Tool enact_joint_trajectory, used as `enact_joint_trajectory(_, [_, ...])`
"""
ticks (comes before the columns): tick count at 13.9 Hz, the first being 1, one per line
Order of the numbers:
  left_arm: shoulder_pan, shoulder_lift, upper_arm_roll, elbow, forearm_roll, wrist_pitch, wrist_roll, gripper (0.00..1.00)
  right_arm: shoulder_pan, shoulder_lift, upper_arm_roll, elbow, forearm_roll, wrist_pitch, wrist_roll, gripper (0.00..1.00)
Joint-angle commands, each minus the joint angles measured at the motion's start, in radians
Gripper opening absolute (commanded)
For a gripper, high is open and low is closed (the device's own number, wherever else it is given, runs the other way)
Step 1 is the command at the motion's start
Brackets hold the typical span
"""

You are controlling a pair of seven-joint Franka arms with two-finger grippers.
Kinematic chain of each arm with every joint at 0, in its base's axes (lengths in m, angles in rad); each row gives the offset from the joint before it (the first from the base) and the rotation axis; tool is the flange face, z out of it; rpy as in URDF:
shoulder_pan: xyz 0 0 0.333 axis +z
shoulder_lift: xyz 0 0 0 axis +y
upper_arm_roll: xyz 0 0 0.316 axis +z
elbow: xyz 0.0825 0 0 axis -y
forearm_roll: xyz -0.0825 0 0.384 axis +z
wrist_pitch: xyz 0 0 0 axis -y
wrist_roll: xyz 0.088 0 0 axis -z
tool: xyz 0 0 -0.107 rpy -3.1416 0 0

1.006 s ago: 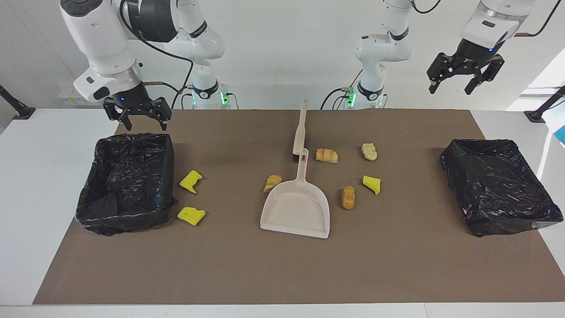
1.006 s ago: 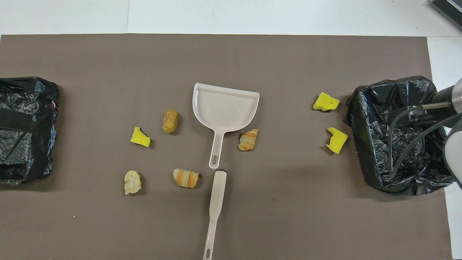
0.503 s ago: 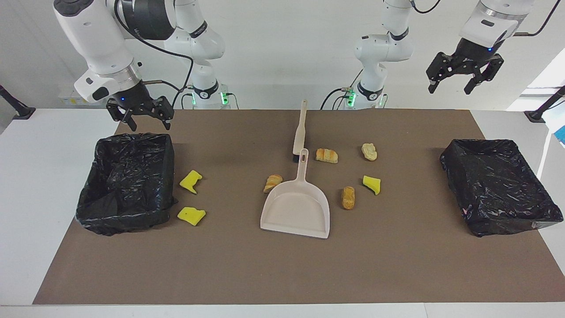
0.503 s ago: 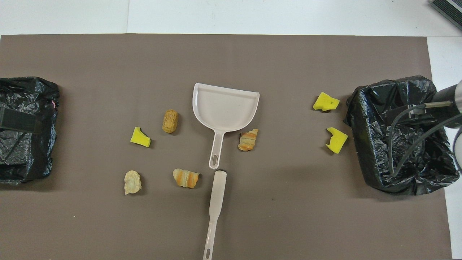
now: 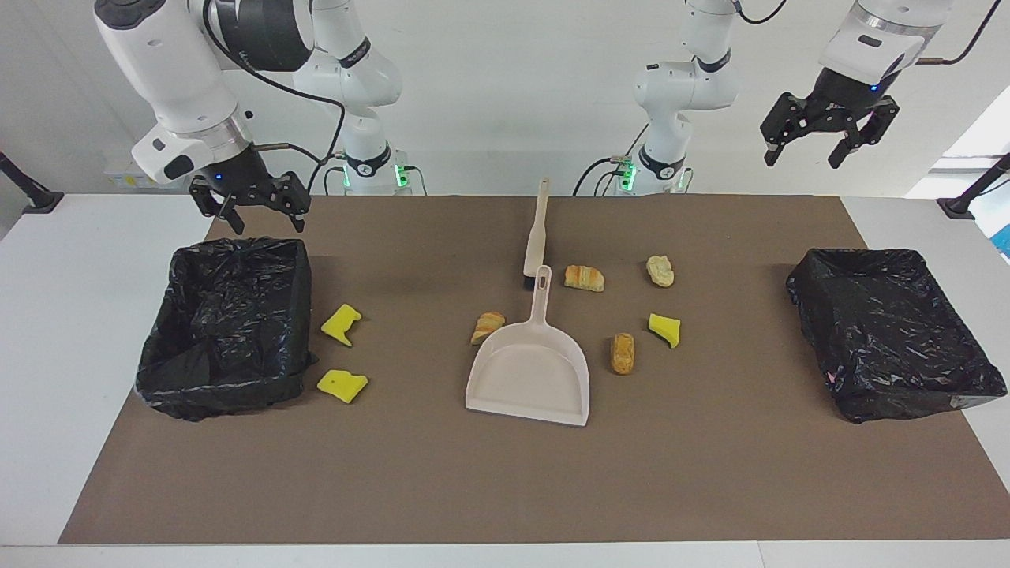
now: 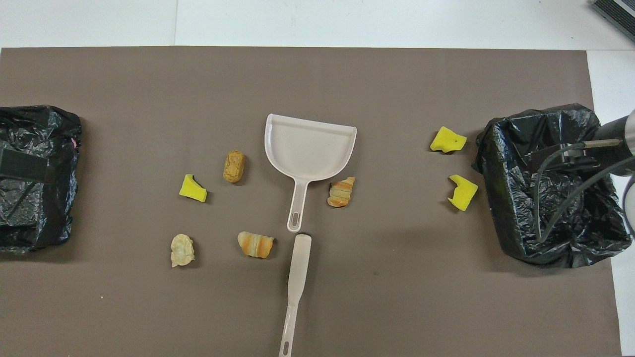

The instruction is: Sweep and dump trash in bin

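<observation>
My right gripper grabs the dustpan by its narrow handle (image 6: 297,206) next, since the broad pan spreads too wide for the fingers to close around.
Trash lies scattered on the brown mat. Two yellow sponge pieces (image 5: 341,324) (image 5: 342,385) sit beside the black-lined bin (image 5: 225,327) at the right arm's end. A third sponge piece (image 5: 665,329) and several bread lumps (image 5: 584,278) (image 5: 622,353) (image 5: 488,326) surround the beige dustpan (image 5: 530,371). The brush (image 5: 537,229) lies nearer the robots, in line with the dustpan handle. My right gripper (image 5: 256,225) hangs open and empty over that bin's robot-side rim. My left gripper (image 5: 801,162) is open and empty, raised high over the left arm's end.
A second black-lined bin (image 5: 892,331) stands at the left arm's end. White tabletop borders the brown mat (image 6: 317,317) at both ends. From overhead, the dustpan (image 6: 308,148) opens away from the robots and the brush (image 6: 296,282) points toward them.
The right arm has drawn back slightly over its bin, and the left gripper has stayed at the same height. Nothing on the mat has moved.
</observation>
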Motion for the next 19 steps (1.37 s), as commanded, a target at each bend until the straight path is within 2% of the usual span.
enact_joint_trajectory(1, [-0.008,-0.025,0.006,-0.021,-0.012,-0.022,-0.01,1.0,-0.011,-0.009,0.005,-0.006,0.023,0.001,0.003,1.0])
enact_joint_trajectory(9, [-0.014,-0.057,0.006,-0.074,-0.012,-0.021,-0.002,1.0,-0.012,-0.009,0.003,-0.006,0.024,0.001,0.0,1.0])
enact_joint_trajectory(15, [-0.02,-0.105,0.0,-0.168,-0.014,0.068,0.008,1.0,-0.012,-0.011,0.003,-0.008,0.024,-0.001,-0.002,1.0])
enact_joint_trajectory(19, [-0.028,-0.111,-0.003,-0.179,-0.016,0.071,0.017,1.0,-0.012,-0.011,0.003,-0.008,0.024,0.001,0.0,1.0])
